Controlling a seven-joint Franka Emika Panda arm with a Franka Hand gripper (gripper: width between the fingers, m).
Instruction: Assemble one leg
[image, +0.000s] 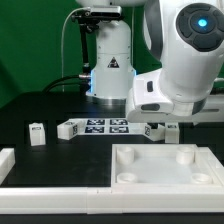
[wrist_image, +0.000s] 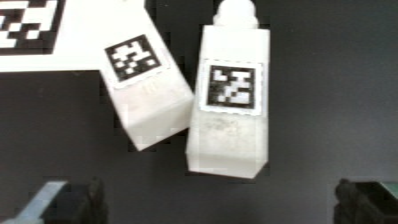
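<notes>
The robot's gripper isn't ready to close yet: its fingers stop short of the straight leg, with black table between them. The gripper needs to move about 4 cm toward that leg's rounded end and about 3 cm down first, then close on the leg.
In the wrist view two white legs lie side by side on the black table. One leg (wrist_image: 235, 95) lies straight with its tag facing up. The other leg (wrist_image: 146, 92) lies tilted, touching or nearly touching it. My gripper (wrist_image: 210, 205) is open and empty, its dark fingers (wrist_image: 54, 200) spread wide, with the straight leg just beyond the gap between them. In the exterior view my gripper (image: 158, 126) hangs low over those legs at the exterior view's right end of the marker board (image: 95, 127). Two more legs lie at the exterior view's left.
The wide white square panel (image: 165, 165) with round corner holes lies in front of my gripper. A white rail (image: 12, 168) runs along the exterior view's left and front. A corner of the marker board (wrist_image: 27, 35) shows in the wrist view.
</notes>
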